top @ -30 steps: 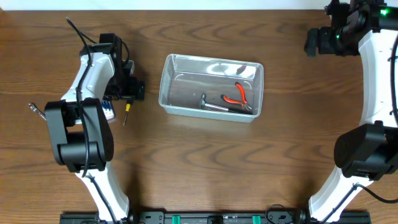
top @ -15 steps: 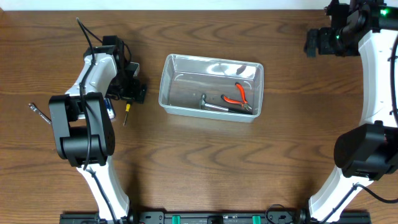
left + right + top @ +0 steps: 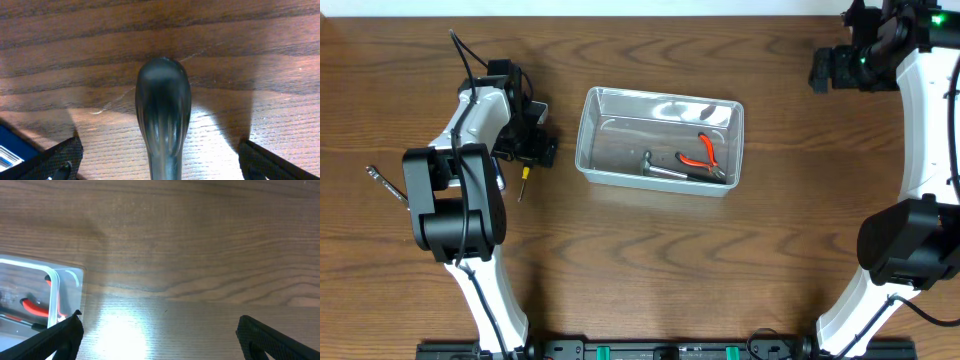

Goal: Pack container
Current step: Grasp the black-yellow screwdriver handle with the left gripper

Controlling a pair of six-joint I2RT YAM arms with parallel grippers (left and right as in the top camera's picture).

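Note:
I need to close my left gripper on the screwdriver now, because both fingertips meet their shadows on the wood on either side of the dark handle (image 3: 163, 107).
The clear plastic container (image 3: 594, 135) sits mid-table, holding red-handled pliers (image 3: 705, 152) and a grey metal tool (image 3: 664, 170). Left of it, my left gripper (image 3: 536, 148) is low over a screwdriver (image 3: 523, 180). In the left wrist view the dark screwdriver handle (image 3: 162, 110) lies between the wide-open fingers (image 3: 55, 159) without touching either. My right gripper (image 3: 825, 68) hangs open at the far right back, nothing in it. Its wrist view shows the container's corner (image 3: 60, 280) and the pliers (image 3: 35, 307) at the left, with bare wood between its fingertips (image 3: 275, 337).
A blue case (image 3: 496, 179) lies beside the screwdriver under my left arm, its corner showing in the left wrist view (image 3: 10, 150). A small silver tool (image 3: 382, 182) rests at the far left of the table.
My left arm has come down over the screwdriver. The right arm and the container's contents have not moved.

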